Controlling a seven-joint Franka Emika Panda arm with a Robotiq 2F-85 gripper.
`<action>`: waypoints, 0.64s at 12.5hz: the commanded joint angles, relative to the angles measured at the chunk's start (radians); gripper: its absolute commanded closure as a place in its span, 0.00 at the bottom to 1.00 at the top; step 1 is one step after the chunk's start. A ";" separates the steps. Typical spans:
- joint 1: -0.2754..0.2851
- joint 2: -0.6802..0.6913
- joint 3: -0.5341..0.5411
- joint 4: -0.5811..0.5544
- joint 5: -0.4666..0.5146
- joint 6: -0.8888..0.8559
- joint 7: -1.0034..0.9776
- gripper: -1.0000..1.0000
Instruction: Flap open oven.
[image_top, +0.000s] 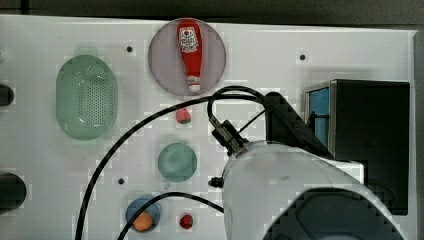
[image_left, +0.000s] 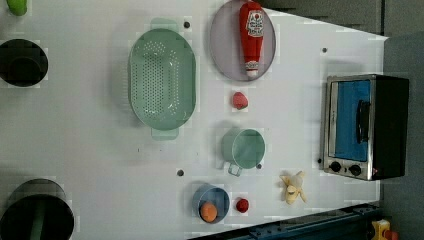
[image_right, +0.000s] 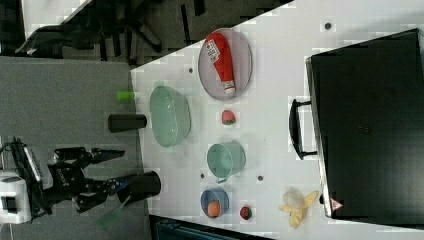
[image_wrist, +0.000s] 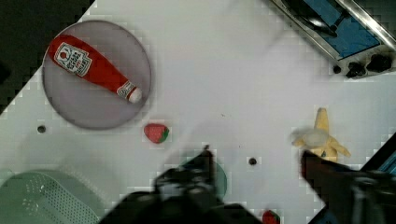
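Observation:
The robot's gripper should next hook the blue-tinted door's (image_left: 350, 120) black bar handle (image_left: 362, 120) with closed fingers, to flap the oven open.
The oven (image_left: 367, 125) stands at the left view's right, a black box with a silver front frame. Its blue-tinted flap door (image_left: 350, 120) looks closed, with the black bar handle (image_left: 362, 120) across it and black knobs (image_left: 345, 167) beside it. In the top view the oven (image_top: 372, 140) sits at the right, and the arm's white body (image_top: 280, 185) reaches up beside its front. In the wrist view my gripper (image_wrist: 256, 158) is open, with nothing between its dark fingers (image_wrist: 201, 172). It hovers over the table, apart from the oven (image_wrist: 341, 32).
A ketchup bottle (image_left: 251, 35) lies on a grey plate (image_left: 225, 45). Also on the table are a green colander (image_left: 161, 80), green cup (image_left: 243, 147), strawberry (image_left: 240, 100), peeled banana (image_left: 293, 187) near the oven, and a blue bowl (image_left: 211, 202) holding an orange ball.

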 joint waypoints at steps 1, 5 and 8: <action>-0.007 0.031 -0.019 -0.025 0.003 -0.004 -0.042 0.65; -0.010 0.031 -0.086 -0.035 0.002 0.001 -0.134 0.83; -0.018 0.043 -0.169 -0.045 0.001 0.004 -0.387 0.83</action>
